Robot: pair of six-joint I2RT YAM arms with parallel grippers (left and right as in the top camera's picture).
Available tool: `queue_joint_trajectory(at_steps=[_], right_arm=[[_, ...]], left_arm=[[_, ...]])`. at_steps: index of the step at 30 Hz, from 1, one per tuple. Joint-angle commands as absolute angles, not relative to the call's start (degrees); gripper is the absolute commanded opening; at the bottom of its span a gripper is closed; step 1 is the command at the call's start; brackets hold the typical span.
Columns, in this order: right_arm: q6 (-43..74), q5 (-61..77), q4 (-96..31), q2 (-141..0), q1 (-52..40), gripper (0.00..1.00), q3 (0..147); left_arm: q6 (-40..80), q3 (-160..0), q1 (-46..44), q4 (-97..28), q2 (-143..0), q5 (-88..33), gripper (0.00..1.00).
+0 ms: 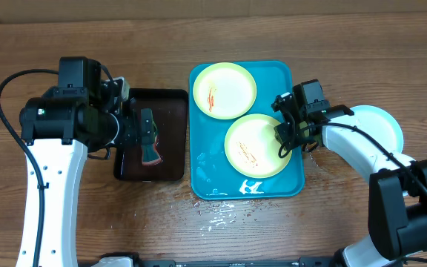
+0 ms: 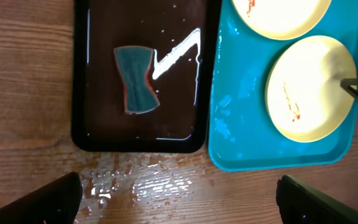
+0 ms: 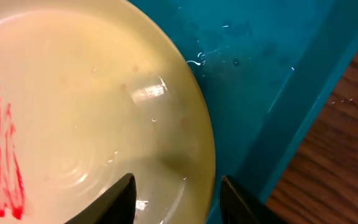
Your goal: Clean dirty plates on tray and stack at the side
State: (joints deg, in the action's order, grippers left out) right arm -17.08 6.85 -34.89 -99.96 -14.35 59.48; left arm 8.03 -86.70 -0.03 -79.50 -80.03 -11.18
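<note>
The left gripper grabs the sponge by its narrow middle next, which leaves its wide ends free to scrub the dirty plate clean.
Two plates lie on the turquoise tray: a far plate and a near plate, both with red-orange smears. A third plate rests on the table to the right of the tray. My right gripper stands open astride the near plate's right rim. In the right wrist view one finger is over the plate and the other over the tray floor, with gaps on both sides. My left gripper hangs wide open above the dark tray, holding nothing.
A dark brown-black tray with shallow water holds a teal-and-red sponge, seen also in the left wrist view as the sponge. Water is splashed on the wooden table in front of the turquoise tray.
</note>
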Motion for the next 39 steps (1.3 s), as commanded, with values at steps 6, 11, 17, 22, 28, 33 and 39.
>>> queue_joint_trajectory(at_steps=[6,11,17,22,28,33,39], right_arm=[[-19.5,2.2,-31.7,-100.4,-14.7,0.43,59.2],[-14.8,7.0,-32.4,-103.7,-14.8,0.33,59.2],[-3.8,7.2,-33.9,-105.5,-15.4,0.04,59.2],[8.9,7.2,-39.9,-105.4,-15.4,0.04,61.2],[23.2,9.8,-47.2,-105.4,-15.4,0.04,63.0],[20.6,10.2,-46.9,-105.4,-15.5,0.04,63.0],[16.1,10.4,-44.1,-105.4,-17.0,0.04,63.0]], left_arm=[[9.2,-86.3,-0.5,-79.4,-79.5,-9.7,1.0],[9.2,-86.2,-0.5,-79.4,-79.5,-9.0,1.0],[9.2,-86.2,-0.5,-79.5,-79.5,-8.1,1.0],[9.5,-83.8,-0.5,-78.7,-79.5,-7.9,0.99],[16.3,-74.4,-0.5,-71.9,-79.5,-5.7,0.98],[17.4,-64.2,-0.5,-61.6,-79.7,-5.1,0.92],[17.1,-58.4,-0.8,-49.4,-86.7,-4.1,0.84]])
